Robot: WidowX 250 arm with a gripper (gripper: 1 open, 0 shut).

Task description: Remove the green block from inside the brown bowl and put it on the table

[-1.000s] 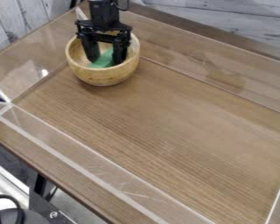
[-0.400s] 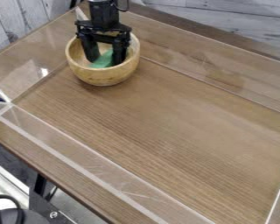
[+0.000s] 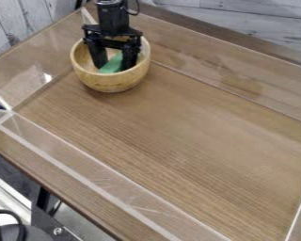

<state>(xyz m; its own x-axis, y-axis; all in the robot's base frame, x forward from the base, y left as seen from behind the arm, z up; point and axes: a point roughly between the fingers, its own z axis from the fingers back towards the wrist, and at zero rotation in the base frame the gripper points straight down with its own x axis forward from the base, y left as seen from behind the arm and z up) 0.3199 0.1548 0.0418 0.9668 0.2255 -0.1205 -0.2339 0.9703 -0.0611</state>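
The robot's gripper should lift the green block out of the brown bowl onto the table, so next it should grab the green block (image 3: 112,63) by its opposite sides.
The brown bowl (image 3: 112,79) stands on the table (image 3: 191,141) near its far left corner. Inside it lies the green block (image 3: 112,63), small and bright green. My black gripper (image 3: 113,58) points straight down into the bowl, open, with one finger on each side of the block. The fingers (image 3: 91,55) reach below the rim and part of the block is hidden behind them. Whether the pads touch the block I cannot tell.
Clear transparent walls (image 3: 40,151) run along the table's edges, one close to the bowl's left side. A grey plank wall (image 3: 8,19) rises behind the table. Bare wood-grain tabletop stretches to the right and toward the front.
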